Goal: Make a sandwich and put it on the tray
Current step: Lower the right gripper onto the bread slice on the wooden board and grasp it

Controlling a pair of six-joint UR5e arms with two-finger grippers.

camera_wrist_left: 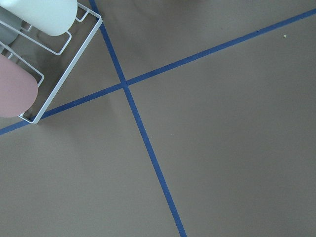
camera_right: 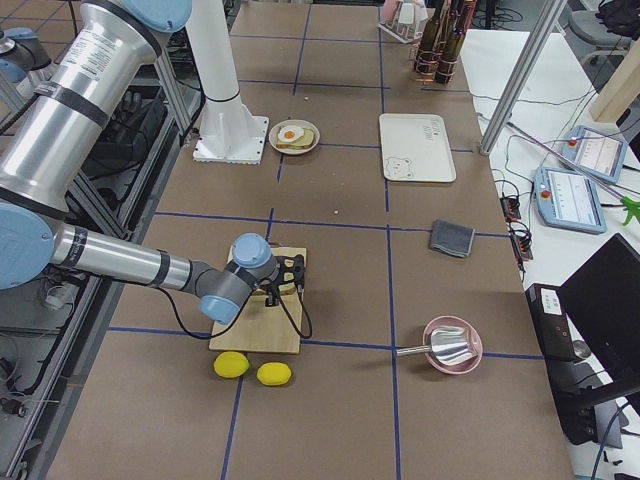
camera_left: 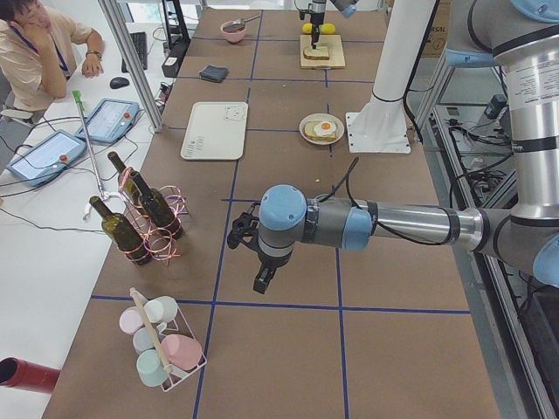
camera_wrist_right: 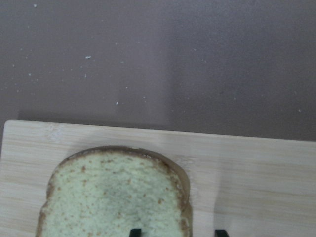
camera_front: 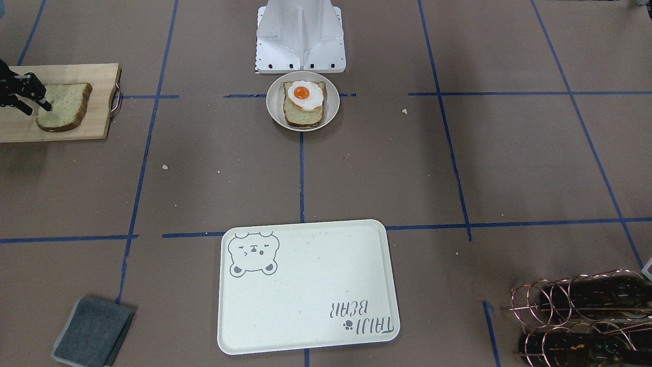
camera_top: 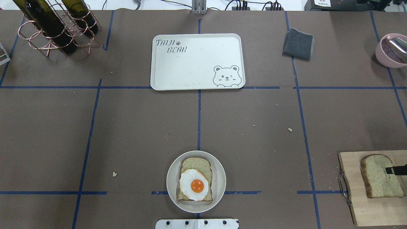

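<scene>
The bread slice needs to go on top of the egg sandwich on the plate (camera_front: 303,103). My right gripper should next grab the bread slice by its crust edge (camera_front: 46,107).
One bread slice (camera_front: 65,106) lies on a light wooden board (camera_front: 97,76) at the table's right end; it also shows in the overhead view (camera_top: 378,181) and the right wrist view (camera_wrist_right: 113,197). My right gripper (camera_wrist_right: 177,232) is open low over it, one fingertip (camera_wrist_right: 136,231) on the bread and the other over the board beside the crust. A second slice (camera_top: 197,163) with the fried egg (camera_top: 194,185) on top lies on a round beige plate (camera_top: 219,178) near the robot base. The bear tray (camera_top: 197,60) lies bare at the far middle. My left gripper (camera_left: 262,281) hangs over bare table far left, wide open.
A copper rack with wine bottles (camera_top: 54,28) stands far left. A folded grey cloth (camera_top: 298,43) and a pink bowl (camera_top: 391,51) are far right. Two lemons (camera_right: 250,368) lie beside the board. A wire rack of cups (camera_wrist_left: 29,59) sits near the left arm.
</scene>
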